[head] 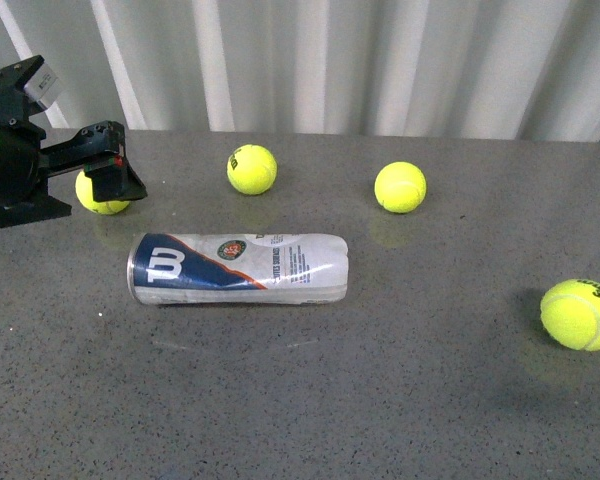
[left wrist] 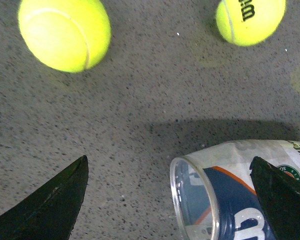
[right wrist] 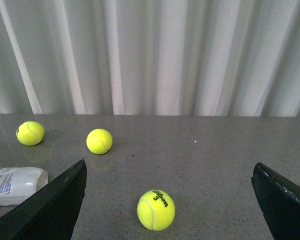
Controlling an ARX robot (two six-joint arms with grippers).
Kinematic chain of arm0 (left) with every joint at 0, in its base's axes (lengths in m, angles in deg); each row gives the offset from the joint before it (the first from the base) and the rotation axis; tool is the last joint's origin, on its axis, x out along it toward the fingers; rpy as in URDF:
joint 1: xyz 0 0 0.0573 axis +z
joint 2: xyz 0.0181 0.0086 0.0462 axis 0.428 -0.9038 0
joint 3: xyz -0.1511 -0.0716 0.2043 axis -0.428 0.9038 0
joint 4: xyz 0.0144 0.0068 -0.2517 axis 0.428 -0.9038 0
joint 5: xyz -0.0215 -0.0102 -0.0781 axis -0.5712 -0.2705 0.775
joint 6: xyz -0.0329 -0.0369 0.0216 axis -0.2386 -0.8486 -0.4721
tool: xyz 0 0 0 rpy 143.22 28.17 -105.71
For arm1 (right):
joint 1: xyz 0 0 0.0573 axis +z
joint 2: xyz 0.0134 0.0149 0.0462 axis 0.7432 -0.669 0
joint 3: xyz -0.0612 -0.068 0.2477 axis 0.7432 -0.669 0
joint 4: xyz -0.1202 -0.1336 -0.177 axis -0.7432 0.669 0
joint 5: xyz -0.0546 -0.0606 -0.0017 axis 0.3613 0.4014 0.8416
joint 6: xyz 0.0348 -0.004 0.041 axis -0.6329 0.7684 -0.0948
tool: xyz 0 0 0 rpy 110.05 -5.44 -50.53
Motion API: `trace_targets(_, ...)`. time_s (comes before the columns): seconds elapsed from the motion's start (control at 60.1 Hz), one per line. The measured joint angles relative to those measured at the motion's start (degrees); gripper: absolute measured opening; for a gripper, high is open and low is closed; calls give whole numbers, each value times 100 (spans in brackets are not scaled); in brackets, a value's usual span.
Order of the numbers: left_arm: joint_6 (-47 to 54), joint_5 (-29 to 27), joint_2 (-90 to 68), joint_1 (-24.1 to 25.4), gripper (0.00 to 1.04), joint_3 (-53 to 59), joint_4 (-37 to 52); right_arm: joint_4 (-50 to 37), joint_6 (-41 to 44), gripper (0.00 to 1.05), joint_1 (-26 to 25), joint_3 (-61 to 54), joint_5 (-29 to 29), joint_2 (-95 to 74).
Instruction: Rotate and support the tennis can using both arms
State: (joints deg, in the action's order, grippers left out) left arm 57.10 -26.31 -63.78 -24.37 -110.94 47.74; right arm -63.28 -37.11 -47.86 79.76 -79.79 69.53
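I should next grab the can with my left gripper by its silver rim [head: 133, 268], to turn the tennis can upright and stand it on its closed end [head: 338, 268].
The tennis can [head: 238, 268] lies on its side on the grey table, its silver-rimmed open end to the left and the navy label with the white "W" facing me. My left gripper [head: 115, 178] is open and hovers above and behind that left end, not touching it. In the left wrist view the can's open mouth [left wrist: 230, 200] lies between the spread fingers of the left gripper [left wrist: 168, 159], close to one finger [left wrist: 282, 200]. My right gripper [right wrist: 169, 164] is open and empty. It is out of the front view and far from the can's closed end [right wrist: 15, 186].
Several yellow-green tennis balls lie on the table [head: 310, 400]: one behind the left gripper [head: 103, 195], two behind the can [head: 252, 169] [head: 400, 187], one at the right edge [head: 580, 314]. That last ball [right wrist: 156, 209] lies on the table beyond the right fingers. A white corrugated wall stands behind.
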Motion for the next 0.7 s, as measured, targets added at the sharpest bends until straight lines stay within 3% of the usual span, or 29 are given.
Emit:
trace_targets(0.333,-212,745,-175,-348,98,507,-87,0,0,98,0,0,0,0)
trace_targets(0.566,-892,1036,-192,-634,98,634,595,0,0,98,0,0,0,0)
trace_targets(0.699,-1222,1045,-348,-761,70,638,872,0,0,98,0,0,0,0)
